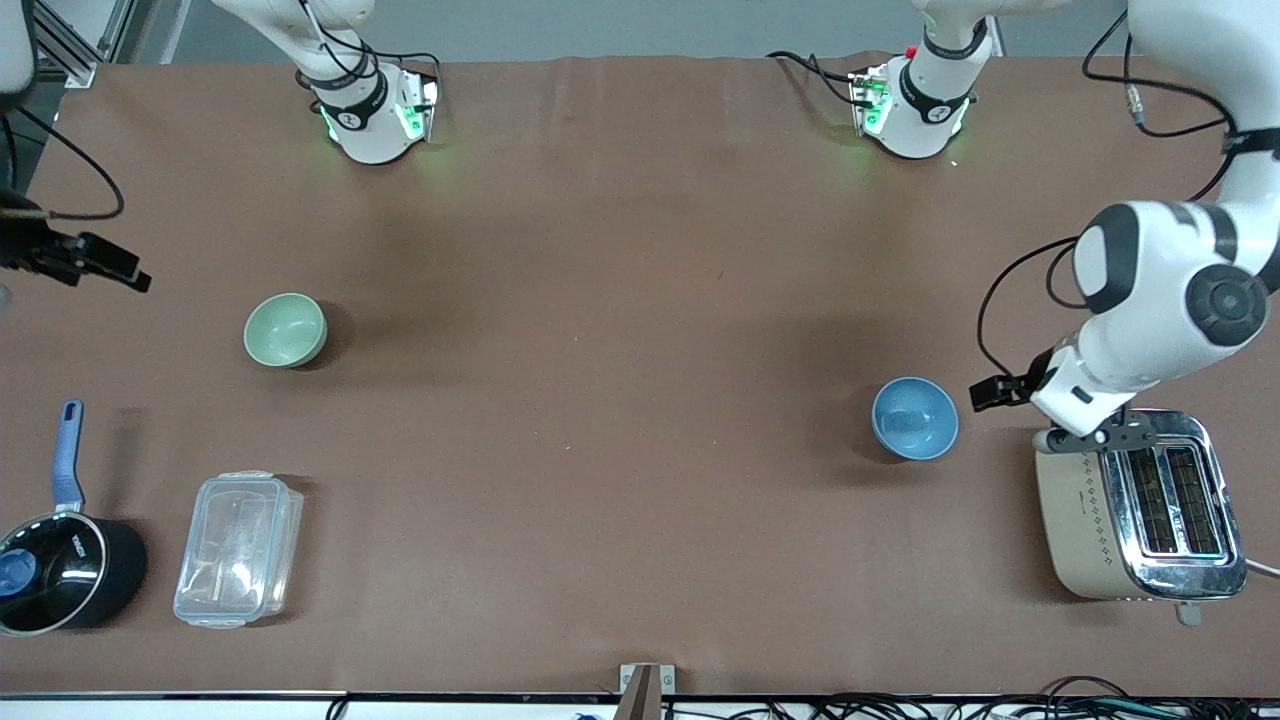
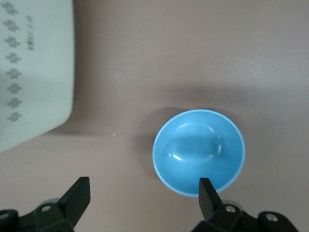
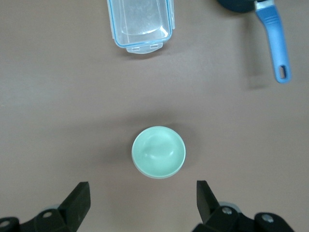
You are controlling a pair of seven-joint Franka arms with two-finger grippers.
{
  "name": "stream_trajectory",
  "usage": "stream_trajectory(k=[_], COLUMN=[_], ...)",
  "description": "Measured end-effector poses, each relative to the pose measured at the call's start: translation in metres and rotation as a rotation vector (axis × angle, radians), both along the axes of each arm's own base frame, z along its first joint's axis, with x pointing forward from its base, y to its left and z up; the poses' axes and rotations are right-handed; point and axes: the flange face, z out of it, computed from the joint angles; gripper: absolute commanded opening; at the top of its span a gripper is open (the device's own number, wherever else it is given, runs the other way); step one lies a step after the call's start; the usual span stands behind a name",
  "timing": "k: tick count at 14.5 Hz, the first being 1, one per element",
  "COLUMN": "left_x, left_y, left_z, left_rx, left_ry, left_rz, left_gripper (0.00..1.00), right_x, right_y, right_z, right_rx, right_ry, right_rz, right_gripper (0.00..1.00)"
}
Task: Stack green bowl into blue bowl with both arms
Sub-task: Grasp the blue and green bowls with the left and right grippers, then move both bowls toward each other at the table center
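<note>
The green bowl needs to be stacked into the blue bowl, so my right gripper will grab it by its rim [image 1: 286,296] next.
The pale mint-green bowl [image 1: 285,330] stands upright and empty toward the right arm's end of the table; it also shows in the right wrist view [image 3: 159,152]. The sky-blue bowl [image 1: 914,418] stands upright and empty toward the left arm's end, beside the toaster; it also shows in the left wrist view [image 2: 199,152]. My left gripper [image 1: 1085,425] [image 2: 145,186] hangs open and empty in the air over the gap between the blue bowl and the toaster. My right gripper [image 1: 115,268] [image 3: 142,191] hangs open and empty high over the table's edge, apart from the green bowl.
A beige and chrome toaster [image 1: 1140,505] stands next to the blue bowl. A clear lidded container [image 1: 238,548] and a black saucepan with a blue handle [image 1: 62,560] lie nearer the front camera than the green bowl. Brown table [image 1: 620,350] lies between the bowls.
</note>
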Motion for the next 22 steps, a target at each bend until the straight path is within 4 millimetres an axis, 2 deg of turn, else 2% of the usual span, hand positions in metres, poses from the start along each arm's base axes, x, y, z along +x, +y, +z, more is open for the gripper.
stream_trajectory(k=[3, 4, 7, 9, 10, 12, 14, 17, 18, 20, 22], left_x=[0.002, 0.001, -0.003, -0.004, -0.004, -0.005, -0.004, -0.004, -0.004, -0.006, -0.011], left_y=[0.0, 0.001, 0.013, 0.015, 0.013, 0.007, -0.002, -0.022, -0.031, -0.062, -0.107], left_z=[-0.045, -0.06, -0.102, -0.115, -0.116, -0.116, -0.11, -0.105, -0.103, -0.096, -0.08], left_rx=[-0.005, -0.008, -0.013, -0.014, -0.015, -0.02, -0.026, -0.041, -0.048, -0.069, -0.097], left_ry=[0.011, 0.008, 0.015, 0.026, 0.029, 0.029, 0.023, 0.019, 0.017, 0.019, 0.031], left_rz=[0.001, 0.005, 0.027, 0.029, 0.027, 0.018, 0.004, 0.002, 0.007, 0.03, 0.068], left_gripper=[0.75, 0.66, 0.28, 0.08, 0.04, 0.01, 0.0, 0.0, 0.0, 0.0, 0.0], right_x=[-0.011, -0.014, -0.023, -0.031, -0.036, -0.045, -0.047, -0.044, -0.044, -0.044, -0.043], right_y=[-0.019, -0.026, -0.062, -0.093, -0.105, -0.113, -0.109, -0.103, -0.102, -0.098, -0.09], right_z=[-0.087, -0.111, -0.176, -0.23, -0.256, -0.301, -0.323, -0.326, -0.325, -0.324, -0.32], right_rx=[0.028, 0.038, 0.101, 0.151, 0.176, 0.231, 0.265, 0.277, 0.283, 0.302, 0.321], right_ry=[0.053, 0.084, 0.148, 0.157, 0.162, 0.184, 0.204, 0.21, 0.216, 0.237, 0.258], right_rz=[0.005, -0.002, 0.0, 0.01, 0.008, -0.002, -0.01, -0.003, 0.0, 0.007, 0.022], right_gripper=[0.95, 0.95, 0.93, 0.9, 0.89, 0.81, 0.72, 0.23, 0.14, 0.05, 0.01])
